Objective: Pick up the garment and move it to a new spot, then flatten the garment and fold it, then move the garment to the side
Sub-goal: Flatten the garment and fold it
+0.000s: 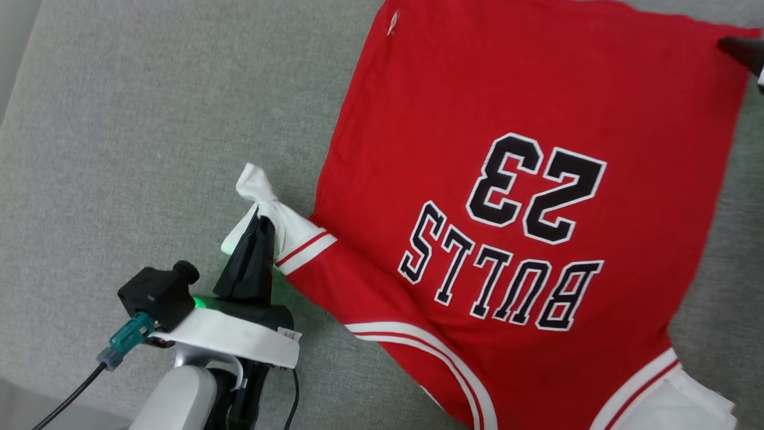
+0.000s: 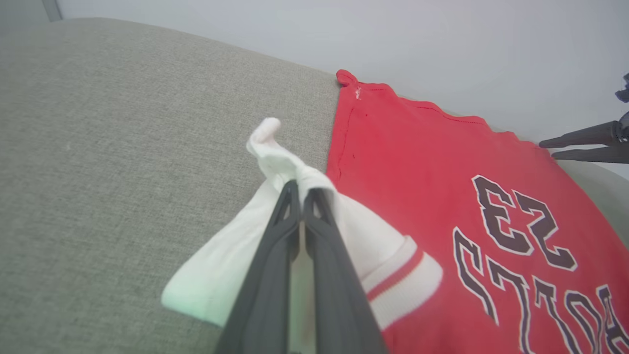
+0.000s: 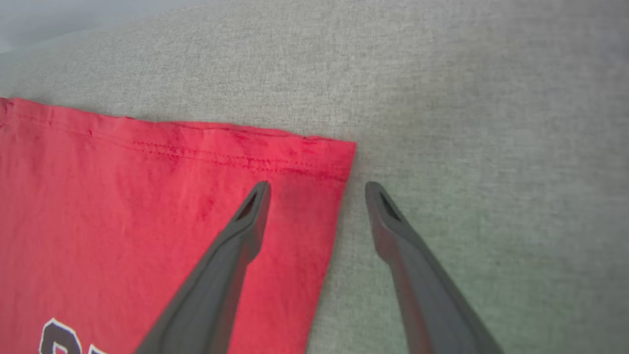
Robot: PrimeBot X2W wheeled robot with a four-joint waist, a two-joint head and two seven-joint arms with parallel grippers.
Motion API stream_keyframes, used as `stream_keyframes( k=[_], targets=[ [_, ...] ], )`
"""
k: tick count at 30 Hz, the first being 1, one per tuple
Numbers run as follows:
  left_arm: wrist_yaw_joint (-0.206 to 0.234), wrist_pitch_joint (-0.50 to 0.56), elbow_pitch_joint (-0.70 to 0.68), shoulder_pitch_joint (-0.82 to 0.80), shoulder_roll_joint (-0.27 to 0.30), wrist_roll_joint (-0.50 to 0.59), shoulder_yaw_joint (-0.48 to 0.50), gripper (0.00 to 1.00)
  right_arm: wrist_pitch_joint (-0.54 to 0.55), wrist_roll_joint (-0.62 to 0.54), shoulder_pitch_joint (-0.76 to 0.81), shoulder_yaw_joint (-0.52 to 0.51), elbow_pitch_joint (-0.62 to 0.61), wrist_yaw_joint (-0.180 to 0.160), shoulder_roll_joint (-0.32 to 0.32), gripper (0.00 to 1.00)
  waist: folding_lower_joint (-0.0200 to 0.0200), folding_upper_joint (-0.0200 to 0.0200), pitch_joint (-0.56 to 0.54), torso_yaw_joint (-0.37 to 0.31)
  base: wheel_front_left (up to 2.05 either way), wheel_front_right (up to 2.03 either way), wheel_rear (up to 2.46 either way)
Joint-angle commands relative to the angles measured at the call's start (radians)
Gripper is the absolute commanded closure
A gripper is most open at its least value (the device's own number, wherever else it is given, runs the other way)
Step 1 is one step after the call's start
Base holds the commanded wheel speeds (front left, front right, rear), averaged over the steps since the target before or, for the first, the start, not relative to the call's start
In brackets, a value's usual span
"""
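Note:
The edge of the jersey is free at the corner, so the robot's right gripper needs to pinch the jersey (image 1: 544,107) at its hem corner.
The garment (image 1: 507,107), a red jersey with black lettering, lies spread flat on the grey cushion, collar end toward me. My left gripper (image 1: 262,218) is shut on its white sleeve (image 1: 262,203), which bunches up around the fingertips; the left wrist view shows that sleeve (image 2: 275,162) pinched between the closed fingers (image 2: 275,236). My right gripper (image 3: 317,189) stands open over the jersey's hem corner (image 3: 324,157), one finger (image 3: 245,221) above the red cloth, the other above bare cushion. In the head view its dark fingers (image 1: 740,51) show at the top right edge.
The grey fabric cushion (image 1: 149,119) stretches wide to the left of the jersey. A pale wall (image 2: 344,34) rises behind its far edge. The other white sleeve (image 1: 680,406) lies at the lower right.

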Motion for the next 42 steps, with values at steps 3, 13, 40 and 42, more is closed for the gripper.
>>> stream_keyframes(
  k=[3,13,40,42],
  targets=[
    [-0.016,-0.016,0.021,-0.038,-0.017,0.006,-0.004,1.0,0.034,-0.026,-0.031,-0.017,0.038,0.0,0.014,0.0,-0.0003,-0.0001,0.069,0.045,0.0,0.0,0.0],
    [-0.042,-0.032,0.072,-0.069,-0.04,0.013,-0.005,1.0,0.139,-0.092,0.012,-0.044,0.122,-0.001,0.063,1.0,-0.0003,-0.0001,0.079,0.049,0.0,0.0,0.0],
    [0.073,0.07,0.133,0.23,0.033,-0.057,0.04,1.0,0.186,0.178,0.693,0.206,-0.434,-0.001,-0.241,1.0,-0.0003,-0.0001,-0.442,-0.17,0.0,0.0,0.0],
    [0.081,0.085,0.128,0.251,0.041,-0.057,0.039,1.0,0.216,0.196,0.82,0.174,-0.498,-0.001,-0.224,1.0,-0.0003,-0.0001,-0.463,-0.192,0.0,0.0,0.0]
  ],
)
